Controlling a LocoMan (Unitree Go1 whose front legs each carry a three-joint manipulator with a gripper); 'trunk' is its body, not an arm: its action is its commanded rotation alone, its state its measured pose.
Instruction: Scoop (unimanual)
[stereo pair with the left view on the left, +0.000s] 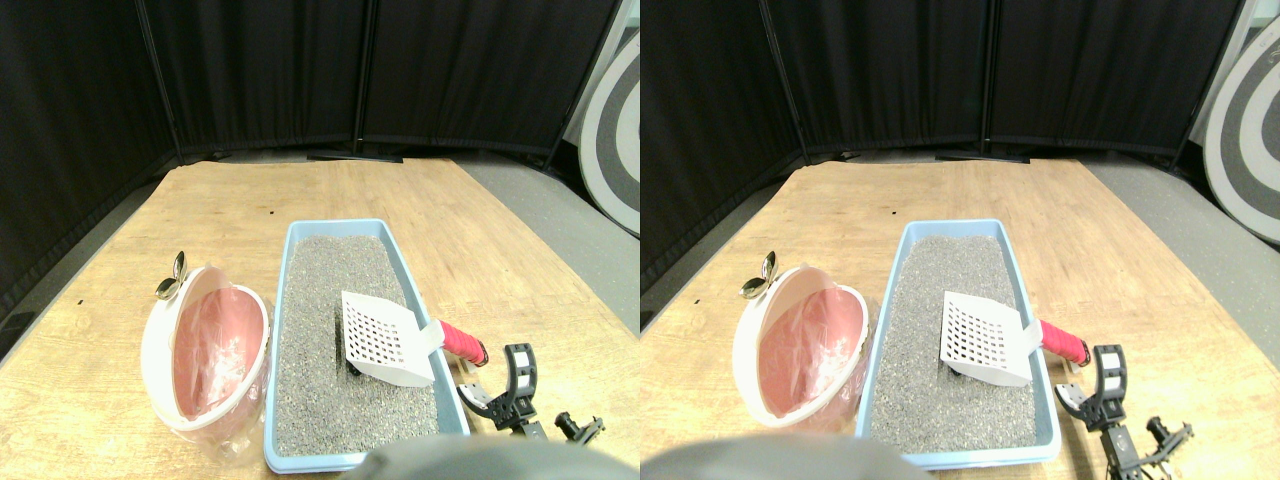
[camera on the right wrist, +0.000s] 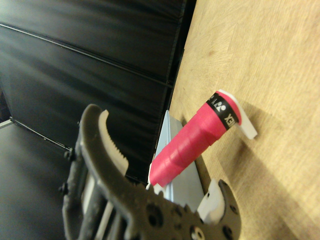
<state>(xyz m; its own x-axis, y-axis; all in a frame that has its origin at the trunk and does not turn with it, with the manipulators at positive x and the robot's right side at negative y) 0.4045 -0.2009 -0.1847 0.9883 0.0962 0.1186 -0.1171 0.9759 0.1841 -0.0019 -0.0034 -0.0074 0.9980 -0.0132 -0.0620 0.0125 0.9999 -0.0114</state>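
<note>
The dark lump (stereo pair with the left view on the left: 352, 369) is there to be scooped, so my right gripper should next grip the slotted scoop by its pink-wrapped handle (stereo pair with the left view on the left: 461, 342) to do it.
A white slotted scoop (stereo pair with the left view on the left: 383, 340) lies tilted in the grey litter of a light blue tray (stereo pair with the left view on the left: 405, 265). Its pink-wrapped handle (stereo pair with the left view on the left: 461, 342) sticks out over the tray's right rim, above the wooden table. A small dark lump (stereo pair with the left view on the left: 352, 369) shows in the litter under the scoop's front edge. My right gripper (stereo pair with the left view on the left: 497, 385) is open, low on the wood just right of the handle's end and apart from it. In the wrist view the pink handle (camera on the right wrist: 195, 140) lies ahead of the spread gripper (camera on the right wrist: 165, 175), touching neither jaw.
A white bin (stereo pair with the left view on the left: 160, 335) lined with pink-tinted plastic stands upright left of the tray, with a metal clip (stereo pair with the left view on the left: 172, 278) at its rim. Black curtain panels (stereo pair with the left view on the left: 300, 70) close off the back. A grey-and-white round board (stereo pair with the left view on the left: 615, 130) stands far right.
</note>
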